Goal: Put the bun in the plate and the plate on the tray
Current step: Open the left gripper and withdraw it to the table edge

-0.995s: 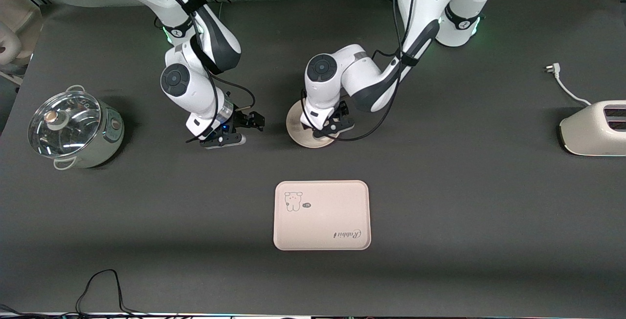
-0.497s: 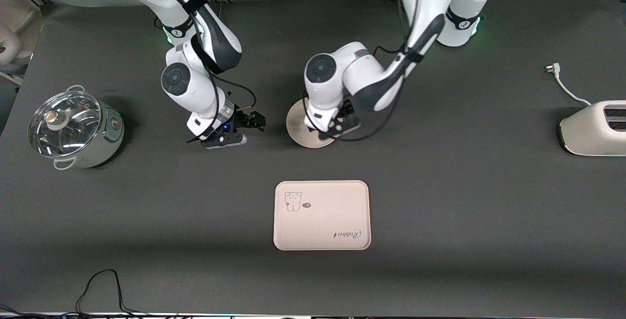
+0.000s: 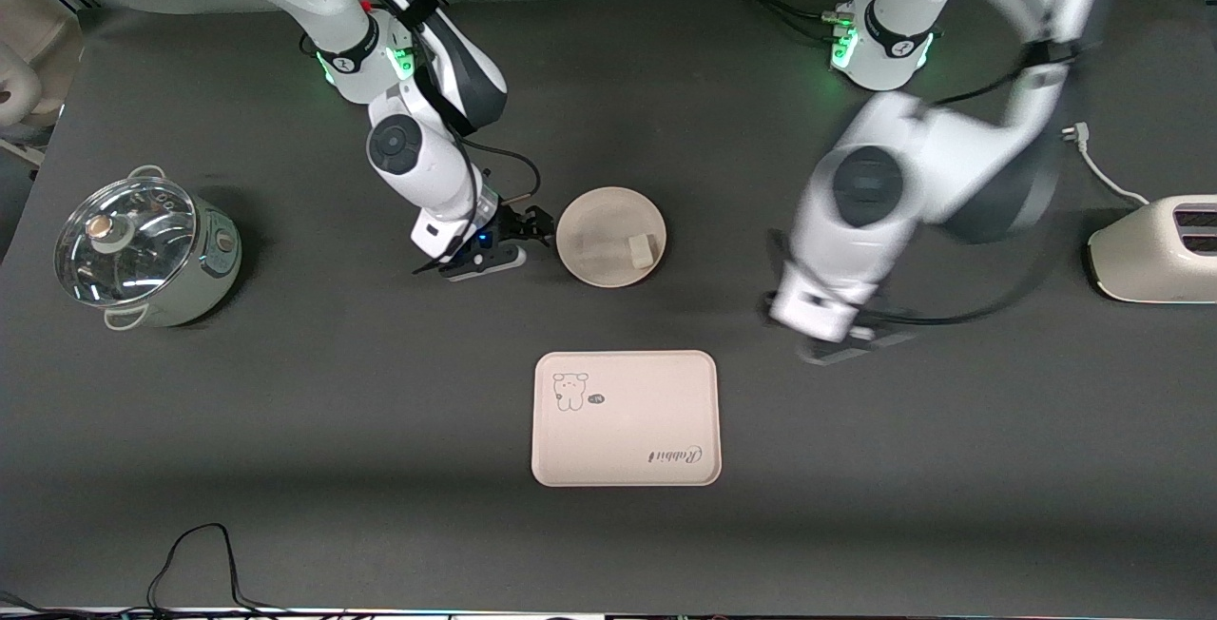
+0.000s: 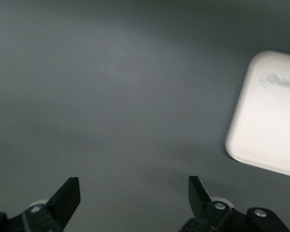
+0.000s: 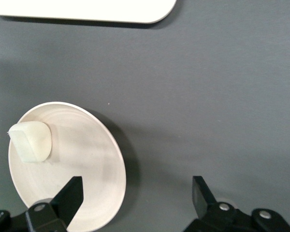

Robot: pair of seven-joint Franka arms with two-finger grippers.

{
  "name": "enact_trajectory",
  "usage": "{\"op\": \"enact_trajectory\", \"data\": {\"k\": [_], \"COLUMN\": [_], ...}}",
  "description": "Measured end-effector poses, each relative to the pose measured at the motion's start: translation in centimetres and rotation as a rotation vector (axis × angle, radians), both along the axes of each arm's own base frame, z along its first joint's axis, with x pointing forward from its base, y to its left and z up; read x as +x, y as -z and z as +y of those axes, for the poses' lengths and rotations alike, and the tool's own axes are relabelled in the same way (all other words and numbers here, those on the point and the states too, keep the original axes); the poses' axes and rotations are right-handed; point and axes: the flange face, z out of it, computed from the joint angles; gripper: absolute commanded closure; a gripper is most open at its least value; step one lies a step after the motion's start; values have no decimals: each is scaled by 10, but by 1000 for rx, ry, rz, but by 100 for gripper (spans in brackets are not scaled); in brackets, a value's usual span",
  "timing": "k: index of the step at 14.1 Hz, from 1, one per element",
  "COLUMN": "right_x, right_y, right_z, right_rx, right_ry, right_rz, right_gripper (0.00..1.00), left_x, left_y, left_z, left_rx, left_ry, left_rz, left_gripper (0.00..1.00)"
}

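My right gripper picks up the plate by its thin rim away from the bun next, since the plate's round side spreads wider than the open fingers.
The bun (image 3: 641,250) lies in the round plate (image 3: 599,225), near the rim toward the left arm's end. The tray (image 3: 625,418) lies nearer the front camera than the plate and holds nothing. My right gripper (image 3: 526,232) is open, low beside the plate on the right arm's side. In the right wrist view the plate (image 5: 82,174) and bun (image 5: 31,141) show, and one finger overlaps the plate's rim; the gripper (image 5: 135,195) holds nothing. My left gripper (image 3: 849,341) is open and empty over bare table, toward the left arm's end from the tray. The tray's corner (image 4: 270,116) shows past that gripper (image 4: 134,193).
A pale green electric pot with a glass lid (image 3: 143,249) stands at the right arm's end. A white toaster (image 3: 1155,249) with its cord and plug (image 3: 1093,164) sits at the left arm's end. A black cable (image 3: 200,553) lies at the table's front edge.
The left arm has swung off the plate toward its own end of the table, leaving the bun in the plate. The right gripper has moved up beside the plate.
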Motion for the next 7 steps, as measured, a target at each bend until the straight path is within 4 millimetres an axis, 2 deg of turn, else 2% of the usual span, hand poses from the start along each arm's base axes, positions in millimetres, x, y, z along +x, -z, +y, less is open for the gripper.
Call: {"op": "enact_trajectory", "data": {"k": [2, 4, 5, 7], "right_x": [-9, -20, -24, -32], "right_y": [17, 26, 29, 38], "right_z": [14, 29, 35, 46], "right_rx": [1, 4, 4, 10], "right_ry": [-10, -8, -14, -24], "right_rz": [4, 4, 4, -9], "right_gripper": [0, 0, 0, 0], "left_x": [9, 9, 8, 1], "left_y": [-35, -59, -66, -77], "left_z": [70, 127, 148, 176], "left_rx": [11, -12, -35, -47], "left_ry": [34, 32, 16, 3], "left_rz": [-12, -10, -7, 19], "left_gripper": [0, 0, 0, 0]}}
